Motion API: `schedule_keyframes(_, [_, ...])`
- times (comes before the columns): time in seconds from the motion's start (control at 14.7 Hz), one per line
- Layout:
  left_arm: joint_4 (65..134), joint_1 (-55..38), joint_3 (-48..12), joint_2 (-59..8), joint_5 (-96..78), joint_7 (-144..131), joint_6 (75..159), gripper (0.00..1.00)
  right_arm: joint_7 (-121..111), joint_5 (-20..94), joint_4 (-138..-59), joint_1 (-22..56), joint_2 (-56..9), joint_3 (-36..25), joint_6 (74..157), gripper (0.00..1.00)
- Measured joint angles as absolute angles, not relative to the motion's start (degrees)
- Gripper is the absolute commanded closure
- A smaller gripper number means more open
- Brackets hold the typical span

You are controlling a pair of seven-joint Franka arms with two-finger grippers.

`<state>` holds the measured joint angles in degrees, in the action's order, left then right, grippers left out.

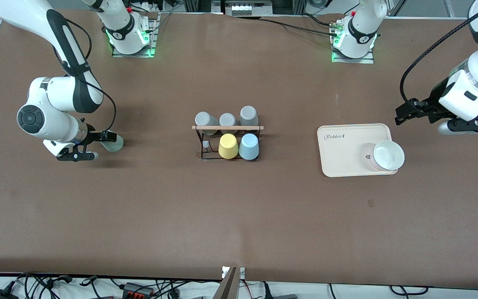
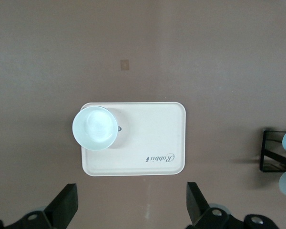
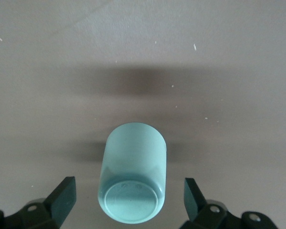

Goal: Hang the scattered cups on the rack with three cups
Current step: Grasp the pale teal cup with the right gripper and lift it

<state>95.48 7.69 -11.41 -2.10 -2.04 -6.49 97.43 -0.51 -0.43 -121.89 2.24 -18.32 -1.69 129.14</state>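
My right gripper grabs the mint green cup by its base end (image 3: 131, 200) next, to keep the cup's open end free for the rack.
The pale mint green cup (image 1: 115, 144) stands upside down on the table toward the right arm's end, its base facing my right gripper (image 1: 100, 145). In the right wrist view the cup (image 3: 133, 176) sits between the open fingers (image 3: 64, 191), which do not touch it. The black wire rack (image 1: 206, 143) with its wooden rod (image 1: 227, 128) stands mid-table. It holds the light blue cup (image 1: 249, 146), a yellow cup (image 1: 228, 146) and three grey cups (image 1: 227, 120). My left gripper (image 1: 405, 113) is open and empty above the table beside the cream tray.
A cream rectangular tray (image 1: 342, 153) lies toward the left arm's end, with a white cup (image 1: 386, 155) on its corner; both show in the left wrist view, the tray (image 2: 148, 143) and the cup (image 2: 95, 128). The rack's edge (image 2: 269, 151) also shows there.
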Motion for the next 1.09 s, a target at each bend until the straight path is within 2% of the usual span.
schedule_keyframes(0.14, [95.5, 7.8, -9.5, -1.3, -2.0, -2.1, 96.4, 0.00, -0.5, -0.4, -122.5, 2.2, -18.5, -1.7, 129.4, 0.00])
schedule_keyframes(0.27, [95.5, 4.4, -3.3, -0.1, -2.0, 1.9, 95.0, 0.00, -0.5, -0.4, -122.6, 2.2, -19.0, -1.7, 129.5, 0.00])
schedule_keyframes(0.34, [95.5, 2.7, -0.4, 0.6, -2.0, 3.6, 94.5, 0.00, -0.5, -0.4, -122.6, 2.2, -19.2, -1.7, 129.6, 0.03])
schedule_keyframes(0.48, [95.5, 1.3, 2.2, 2.0, -2.0, 5.7, 93.8, 0.00, -0.5, -0.4, -122.6, 2.2, -19.7, -1.7, 129.9, 0.25])
schedule_keyframes(0.61, [95.5, 1.1, 2.3, 3.0, -2.0, 6.0, 92.9, 0.00, -0.5, -0.4, -122.6, 2.2, -20.1, -1.7, 130.0, 0.57])
schedule_keyframes(0.68, [95.5, 1.0, 2.3, 3.3, -2.0, 6.0, 92.6, 0.00, -0.5, -0.4, -122.6, 2.2, -20.1, -1.7, 130.0, 0.69])
schedule_keyframes(0.82, [95.5, 1.1, 2.4, 3.6, -2.0, 6.0, 92.1, 0.00, -0.5, -0.4, -122.4, 2.3, -19.8, -1.7, 130.0, 0.75])
schedule_keyframes(0.95, [95.5, 1.1, 2.2, 4.1, -2.0, 5.9, 91.1, 0.00, -0.5, -0.4, -121.4, 2.4, -19.7, -1.6, 129.6, 0.76])
schedule_keyframes(1.09, [95.5, 1.0, 1.4, 5.1, -2.0, 5.7, 90.0, 0.00, -0.5, -0.4, -117.4, 3.0, -19.3, -1.4, 125.1, 0.76])
